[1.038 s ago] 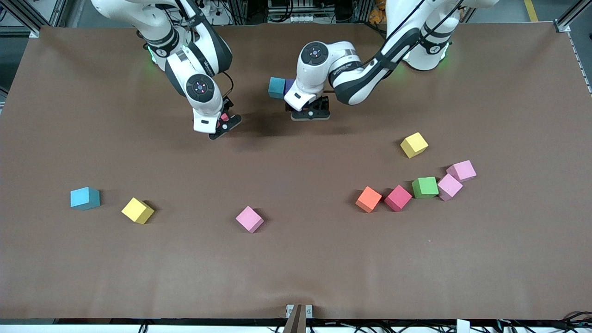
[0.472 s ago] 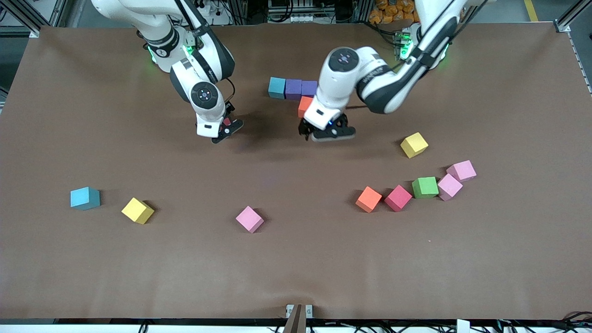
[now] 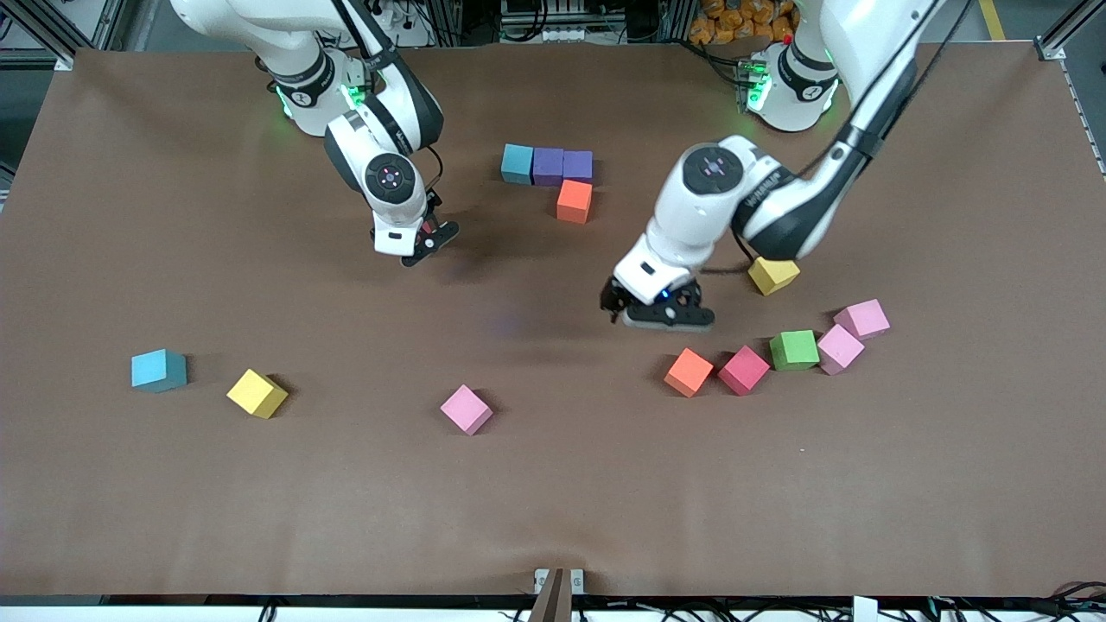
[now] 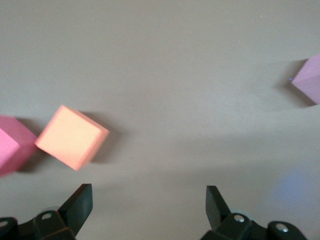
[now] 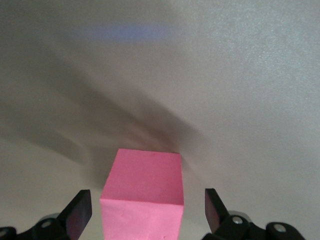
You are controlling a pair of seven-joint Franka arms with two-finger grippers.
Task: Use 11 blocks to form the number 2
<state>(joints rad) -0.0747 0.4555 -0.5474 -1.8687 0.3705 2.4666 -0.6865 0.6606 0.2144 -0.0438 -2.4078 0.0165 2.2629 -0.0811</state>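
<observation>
The red block that my right gripper is open around is meant to extend the number 2 from the joined orange block. My right gripper will grab it next by its opposite sides.
A light blue block [image 3: 518, 163], two purple blocks [image 3: 548, 166] [image 3: 577, 165] and an orange block [image 3: 574, 200] sit joined far from the front camera. My left gripper [image 3: 658, 313] [image 4: 148, 200] hangs open and empty over bare table, close to a loose orange block [image 3: 689, 371] [image 4: 72, 136] and a red block [image 3: 743, 370] [image 4: 12, 145]. My right gripper [image 3: 422, 240] [image 5: 145, 200] is open around another red block [image 3: 422, 225] [image 5: 142, 192], with a gap at each finger. Green [image 3: 794, 350], yellow [image 3: 772, 275] [image 3: 257, 393] and light blue [image 3: 158, 370] blocks lie loose.
Two pink cubes [image 3: 839, 348] [image 3: 862, 318] lie beside the green block at the left arm's end. A third pink cube [image 3: 467, 409] [image 4: 307, 80] sits alone nearer the front camera. The left forearm partly covers one yellow block.
My left gripper left the orange block at the row and swung toward the front camera, and is still moving, now over the table near the loose orange block. The right gripper shifted only slightly.
</observation>
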